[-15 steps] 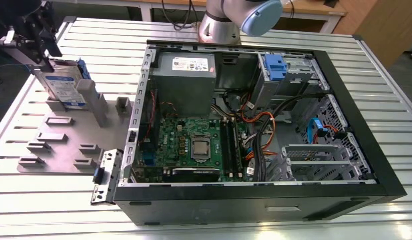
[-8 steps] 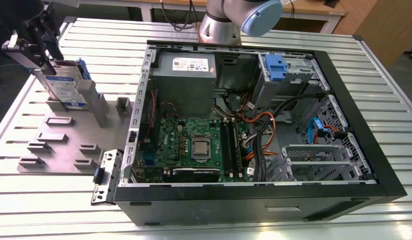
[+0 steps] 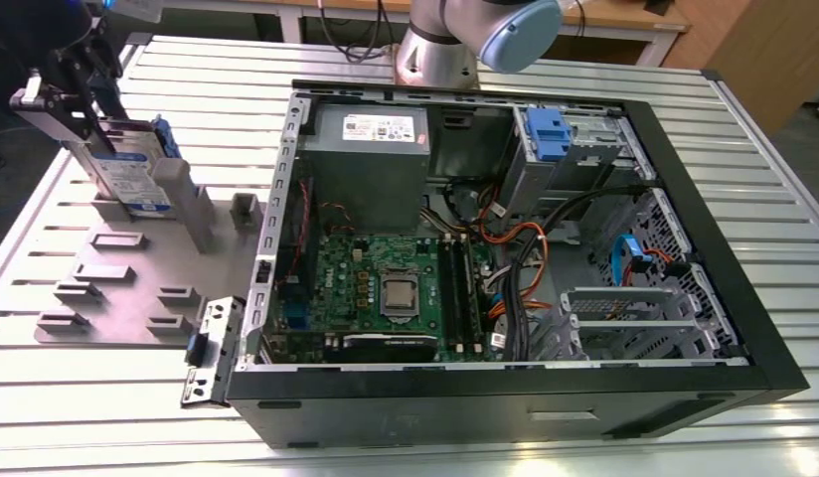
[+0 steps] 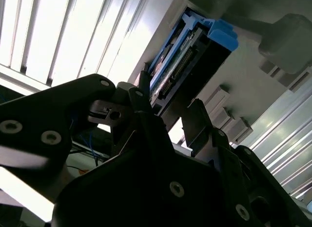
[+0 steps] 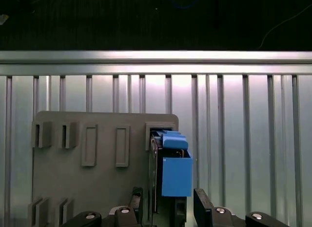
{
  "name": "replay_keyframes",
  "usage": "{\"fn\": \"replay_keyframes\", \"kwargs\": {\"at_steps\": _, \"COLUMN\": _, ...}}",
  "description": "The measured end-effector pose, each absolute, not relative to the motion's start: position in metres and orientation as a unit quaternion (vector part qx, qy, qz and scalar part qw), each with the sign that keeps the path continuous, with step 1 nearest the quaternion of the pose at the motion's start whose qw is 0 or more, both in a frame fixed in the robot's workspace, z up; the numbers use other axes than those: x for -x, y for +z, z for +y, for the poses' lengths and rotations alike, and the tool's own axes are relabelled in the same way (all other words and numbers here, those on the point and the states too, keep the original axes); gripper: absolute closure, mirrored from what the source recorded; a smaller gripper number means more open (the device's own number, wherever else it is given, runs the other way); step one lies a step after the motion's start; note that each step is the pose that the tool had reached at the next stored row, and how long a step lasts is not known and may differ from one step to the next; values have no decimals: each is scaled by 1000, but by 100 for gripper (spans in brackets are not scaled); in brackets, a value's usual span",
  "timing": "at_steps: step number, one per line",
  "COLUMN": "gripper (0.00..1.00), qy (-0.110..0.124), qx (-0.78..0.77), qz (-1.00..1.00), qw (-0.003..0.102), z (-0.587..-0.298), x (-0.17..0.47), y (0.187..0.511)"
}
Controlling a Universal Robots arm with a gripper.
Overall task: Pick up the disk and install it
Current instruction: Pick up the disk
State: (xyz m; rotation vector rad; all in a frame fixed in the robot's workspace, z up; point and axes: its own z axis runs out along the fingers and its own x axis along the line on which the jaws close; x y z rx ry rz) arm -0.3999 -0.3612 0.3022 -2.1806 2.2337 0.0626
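The gripper grips the disk by the flat sides of its loose end [image 3: 134,137] next. Then it installs the disk in the computer case.
The disk [image 3: 128,171], a silver drive with a blue-and-white label in a blue caddy frame, stands upright in a slot of the grey fixture plate [image 3: 118,288] at the exterior view's left. My gripper [image 3: 91,129] is at its upper end. In both wrist views the disk [image 5: 175,175] [image 4: 183,51] runs away from the camera between the two dark fingers [image 5: 202,205]. The gripper [image 5: 168,205] [image 4: 168,102] is open, one finger on each flat side of the disk with only narrow gaps.
An open computer case [image 3: 682,209] lies on the ribbed metal table [image 3: 104,397] at the exterior view's right, holding a motherboard [image 3: 383,288], a grey power supply [image 3: 370,149] and a blue-handled caddy [image 3: 549,134]. The arm's base [image 3: 443,50] stands behind the case.
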Motion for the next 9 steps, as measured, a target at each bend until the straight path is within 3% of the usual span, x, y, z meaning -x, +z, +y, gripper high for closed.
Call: {"fn": "replay_keyframes", "kwargs": {"at_steps": 9, "gripper": 47, "qy": 20, "qx": 698, "qz": 715, "qw": 10, "z": -361, "x": 400, "y": 299}}
